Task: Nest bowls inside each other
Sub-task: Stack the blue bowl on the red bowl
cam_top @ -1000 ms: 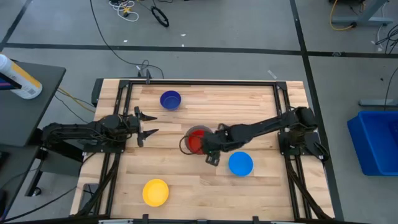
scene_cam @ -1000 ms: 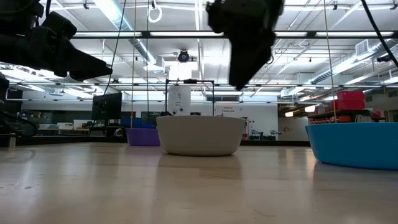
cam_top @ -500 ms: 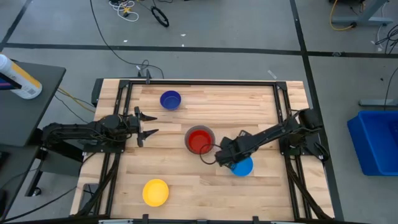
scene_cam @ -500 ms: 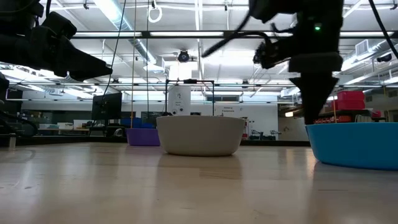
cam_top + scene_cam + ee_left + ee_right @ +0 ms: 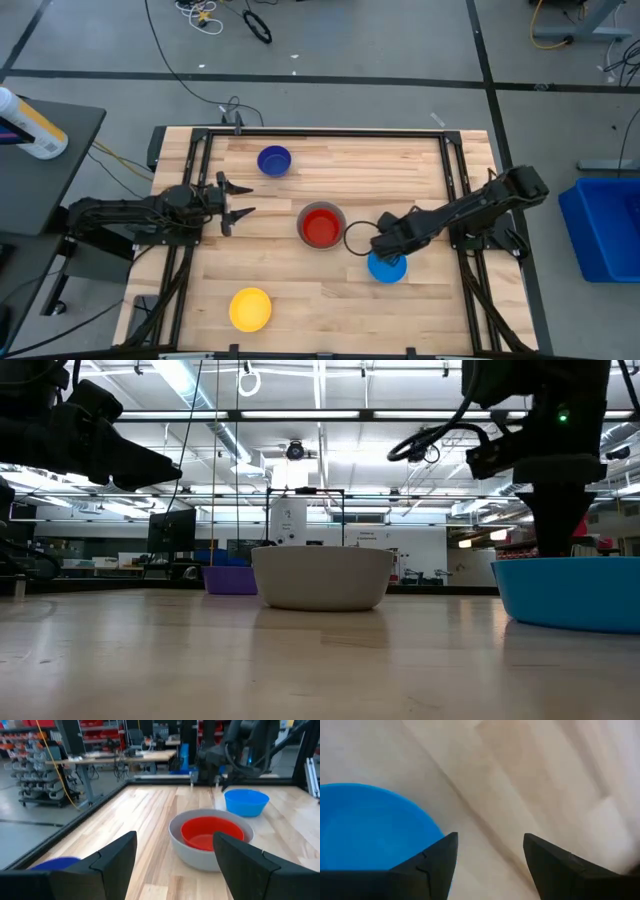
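Both fingers of my right gripper end over wood beyond the light blue bowl's rim (image 5: 431,818), so it should first move toward the bowl's hollow, then close on that bowl.
The red bowl (image 5: 321,228) sits nested in the grey bowl (image 5: 305,217) at mid-table. The light blue bowl (image 5: 388,268) rests on its base to their right and nearer. The dark blue bowl (image 5: 274,160) stands at the far left and the yellow bowl (image 5: 250,309) at the near left. My right gripper (image 5: 386,251) hangs open over the light blue bowl's far rim (image 5: 427,825), pointing steeply down. One finger (image 5: 427,862) is by that rim and the other over bare wood. My left gripper (image 5: 238,202) waits open and level at the table's left.
A black frame (image 5: 200,190) borders the wooden tabletop. In the low view the grey bowl (image 5: 322,577) stands in the middle and the light blue bowl (image 5: 570,592) at the right. Bare wood lies between the bowls.
My right gripper has left the spot above the red and grey bowls. It has gone toward the table's right and near edges to the light blue bowl, sinking and rolling its wrist, and has stayed open. No bowl has moved.
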`<action>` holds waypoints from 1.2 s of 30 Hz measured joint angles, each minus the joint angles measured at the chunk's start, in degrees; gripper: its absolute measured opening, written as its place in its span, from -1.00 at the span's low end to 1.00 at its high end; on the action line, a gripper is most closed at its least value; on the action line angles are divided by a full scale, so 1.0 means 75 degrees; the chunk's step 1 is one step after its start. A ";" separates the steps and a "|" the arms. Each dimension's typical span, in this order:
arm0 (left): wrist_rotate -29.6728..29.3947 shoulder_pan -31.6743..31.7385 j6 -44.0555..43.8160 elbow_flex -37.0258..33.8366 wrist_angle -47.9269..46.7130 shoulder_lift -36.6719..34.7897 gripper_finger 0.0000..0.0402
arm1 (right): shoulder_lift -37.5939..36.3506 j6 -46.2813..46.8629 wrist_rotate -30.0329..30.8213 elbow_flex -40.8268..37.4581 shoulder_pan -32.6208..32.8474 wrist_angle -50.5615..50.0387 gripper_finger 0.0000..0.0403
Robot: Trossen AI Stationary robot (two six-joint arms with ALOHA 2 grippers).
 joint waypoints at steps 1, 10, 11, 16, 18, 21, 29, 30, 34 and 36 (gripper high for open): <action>0.0005 0.0000 0.0001 -0.0053 0.0130 0.0003 0.33 | -0.0116 0.0006 -0.0064 -0.0118 0.0000 0.0167 0.19; -0.0008 0.0000 0.0000 -0.0075 0.0201 0.0115 0.33 | -0.0447 0.0075 -0.0241 -0.0269 0.0032 0.0315 0.21; -0.0009 0.0000 0.0000 -0.0075 0.0199 0.0115 0.33 | -0.0447 0.0054 -0.0247 -0.0269 0.0030 0.0323 0.20; -0.0009 0.0000 -0.0001 -0.0078 0.0201 0.0115 0.33 | -0.0447 -0.0020 -0.0682 -0.0269 0.0032 0.0482 0.22; -0.0009 0.0000 -0.0001 -0.0081 0.0201 0.0115 0.33 | -0.0447 -0.0032 -0.0853 -0.0269 0.0032 0.0685 0.23; -0.0009 0.0000 -0.0006 -0.0081 0.0201 0.0115 0.33 | -0.0447 -0.0085 -0.1022 -0.0269 0.0029 0.1035 0.23; -0.0009 0.0000 -0.0024 -0.0084 0.0201 0.0115 0.33 | -0.0444 -0.0172 -0.1057 -0.0276 0.0029 0.1427 0.04; -0.0009 0.0000 -0.0024 -0.0084 0.0198 0.0115 0.33 | -0.0444 -0.0179 -0.1057 -0.0306 0.0032 0.1458 0.01; -0.0009 0.0000 -0.0024 -0.0087 0.0198 0.0115 0.33 | -0.0439 -0.0171 -0.1087 -0.0588 0.0029 0.1642 -0.08; -0.0009 0.0000 -0.0024 -0.0087 0.0198 0.0115 0.33 | -0.0437 -0.0144 -0.1216 -0.0764 0.0029 0.1836 -0.11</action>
